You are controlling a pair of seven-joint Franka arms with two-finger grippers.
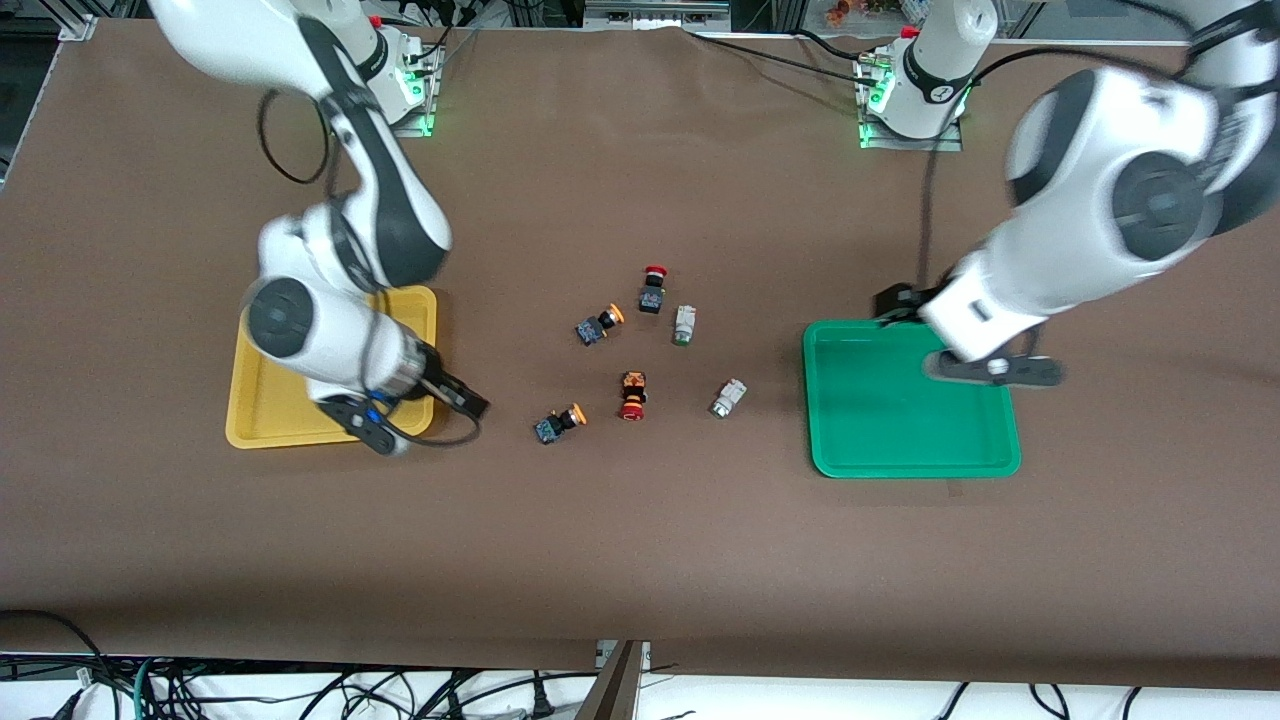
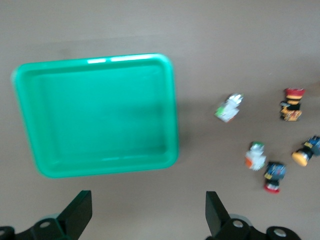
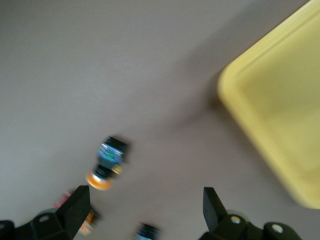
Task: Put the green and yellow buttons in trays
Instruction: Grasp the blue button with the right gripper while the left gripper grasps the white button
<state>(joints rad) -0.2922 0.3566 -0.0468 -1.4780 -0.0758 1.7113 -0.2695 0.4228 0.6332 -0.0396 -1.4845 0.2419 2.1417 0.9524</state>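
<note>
I will place a green button in the green tray (image 1: 880, 400), so next I will grab the button by its white body (image 1: 726, 402) with my left gripper.
A yellow tray (image 1: 262, 410) lies toward the right arm's end and a green tray (image 1: 880, 400) toward the left arm's end. Between them lie two yellow-capped buttons (image 1: 599, 325) (image 1: 560, 423) and two white, green-ended buttons (image 1: 684, 325) (image 1: 728, 398). My right gripper (image 1: 375, 425) is open and empty, above the yellow tray's corner nearest the buttons; its wrist view shows the tray (image 3: 280, 115) and one yellow-capped button (image 3: 107, 162). My left gripper (image 1: 990, 368) is open and empty over the green tray's edge; its wrist view shows the tray (image 2: 95, 115) and the white buttons (image 2: 230, 107) (image 2: 256, 156).
A red-capped black button (image 1: 653, 290) lies farthest from the front camera in the cluster. A red-capped orange-and-black button (image 1: 632, 395) lies between the nearer yellow-capped and white buttons. Brown cloth covers the table; cables hang along its near edge.
</note>
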